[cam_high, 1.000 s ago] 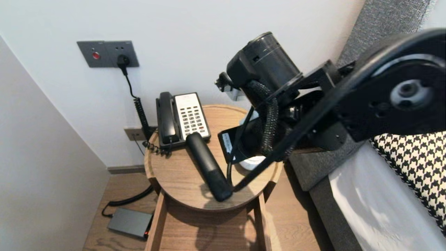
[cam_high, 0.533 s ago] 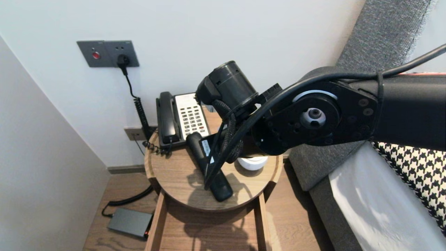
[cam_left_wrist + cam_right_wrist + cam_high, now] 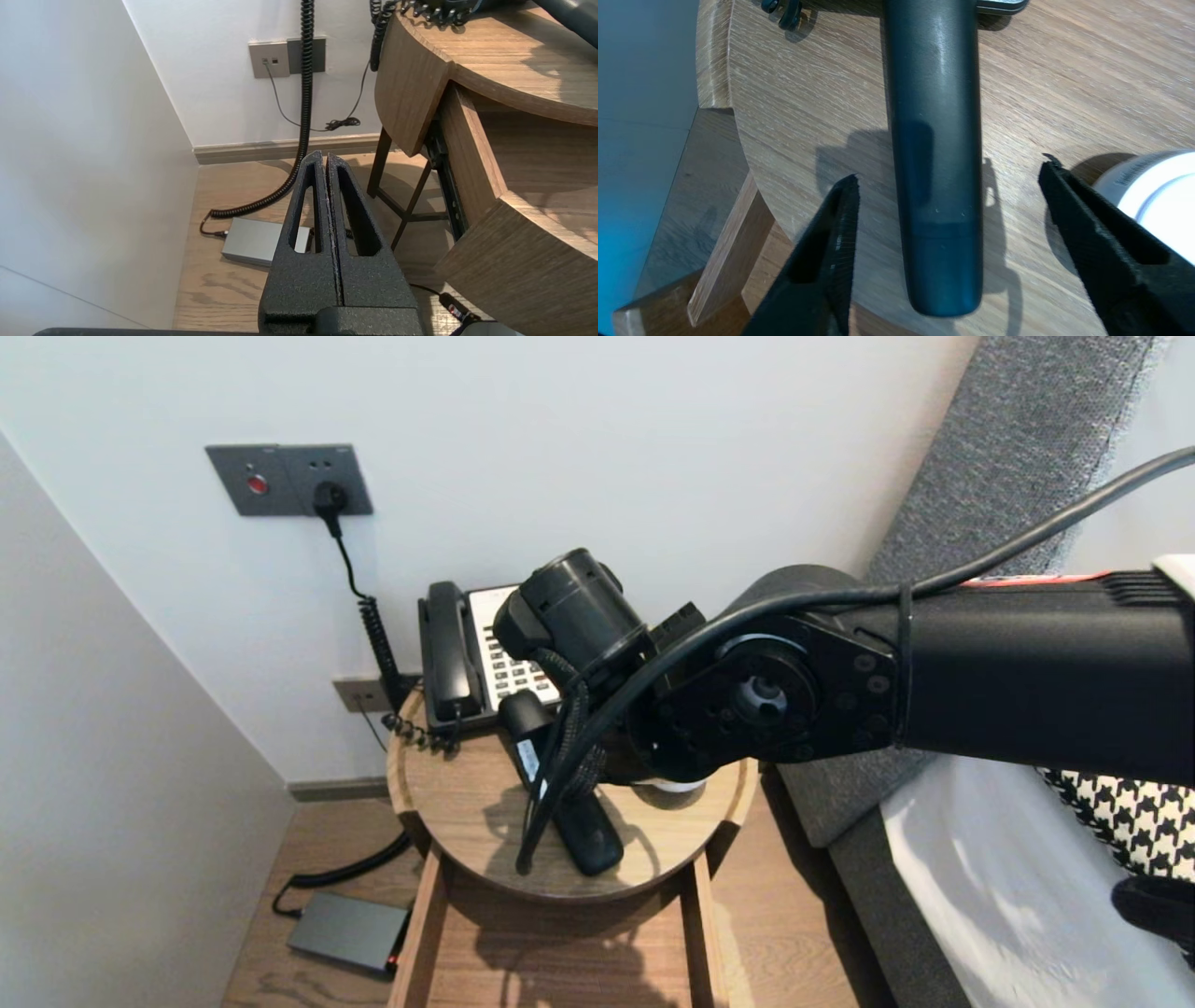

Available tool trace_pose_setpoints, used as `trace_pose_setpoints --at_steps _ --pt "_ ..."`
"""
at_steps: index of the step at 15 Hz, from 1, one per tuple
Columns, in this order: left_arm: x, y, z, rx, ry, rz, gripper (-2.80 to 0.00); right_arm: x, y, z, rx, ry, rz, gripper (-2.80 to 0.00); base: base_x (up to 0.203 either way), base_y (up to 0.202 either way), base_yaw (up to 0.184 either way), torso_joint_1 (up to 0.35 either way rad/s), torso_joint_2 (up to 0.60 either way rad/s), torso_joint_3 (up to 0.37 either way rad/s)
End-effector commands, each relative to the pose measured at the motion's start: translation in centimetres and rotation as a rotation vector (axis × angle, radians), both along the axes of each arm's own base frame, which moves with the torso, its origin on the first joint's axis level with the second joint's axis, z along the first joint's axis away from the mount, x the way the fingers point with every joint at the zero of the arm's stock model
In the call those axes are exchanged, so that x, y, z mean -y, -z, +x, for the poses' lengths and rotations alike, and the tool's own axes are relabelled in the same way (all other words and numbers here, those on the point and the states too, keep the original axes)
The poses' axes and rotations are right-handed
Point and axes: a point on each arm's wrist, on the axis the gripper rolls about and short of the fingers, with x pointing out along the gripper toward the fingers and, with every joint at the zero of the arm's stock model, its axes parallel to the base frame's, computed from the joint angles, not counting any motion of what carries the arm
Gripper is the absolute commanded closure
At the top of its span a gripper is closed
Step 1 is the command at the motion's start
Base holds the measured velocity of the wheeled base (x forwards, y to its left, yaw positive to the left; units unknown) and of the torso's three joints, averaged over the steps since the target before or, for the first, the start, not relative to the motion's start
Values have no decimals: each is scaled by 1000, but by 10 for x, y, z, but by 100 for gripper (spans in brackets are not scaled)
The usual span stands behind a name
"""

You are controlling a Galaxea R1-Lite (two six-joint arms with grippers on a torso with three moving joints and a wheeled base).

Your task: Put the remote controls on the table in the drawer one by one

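The fingers of my right gripper are still above the black remote's end (image 3: 594,847), so it is too early to close. The gripper moves down to it, then closes.
A long black remote (image 3: 936,140) lies on the round wooden bedside table (image 3: 784,93), one end near the table's front edge. My right gripper (image 3: 951,170) hovers open just above that end, one finger on each side, touching nothing. In the head view my right arm (image 3: 747,700) reaches across the table and hides the gripper; only the ends of the remote (image 3: 588,835) show. My left gripper (image 3: 325,156) is shut and empty, parked low beside the table above the floor.
A white jar (image 3: 1157,186) stands close to one right finger. A black and white telephone (image 3: 485,653) sits at the table's back. Below the top a drawer (image 3: 560,943) is pulled out. A grey box (image 3: 345,931) with a cable lies on the floor; the bed (image 3: 980,896) is on the right.
My right arm has swung left and down over the table, now covering the remote's middle and most of the white jar. The remote and telephone have not moved.
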Motion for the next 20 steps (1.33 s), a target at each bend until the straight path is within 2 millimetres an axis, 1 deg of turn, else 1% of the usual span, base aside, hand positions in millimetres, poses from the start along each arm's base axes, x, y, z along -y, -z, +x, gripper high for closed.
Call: trace_pose_setpoints --at_steps 1,4,8,13,14,15,20 --pt "0 3 1 -10 -1 0 0 -8 11 3 -4 0 -13 -280 0 0 0 0 0 0" --pt "0 3 1 -10 0 0 0 -14 24 7 -10 12 -42 -280 0 0 0 0 0 0" --pt "0 3 1 -10 -1 0 0 -17 38 15 -30 23 -69 -280 0 0 0 0 0 0" --pt "0 3 1 -10 -1 0 0 -17 40 16 -32 24 -73 -280 0 0 0 0 0 0" --pt "0 3 1 -10 -1 0 0 -18 42 16 -33 25 -77 -193 0 0 0 0 0 0" --pt "0 3 1 -10 -1 0 0 -18 42 16 -34 25 -78 0 0 0 0 0 0 0" --pt "0 3 1 -10 -1 0 0 -21 50 18 -32 37 -104 0 0 0 0 0 0 0"
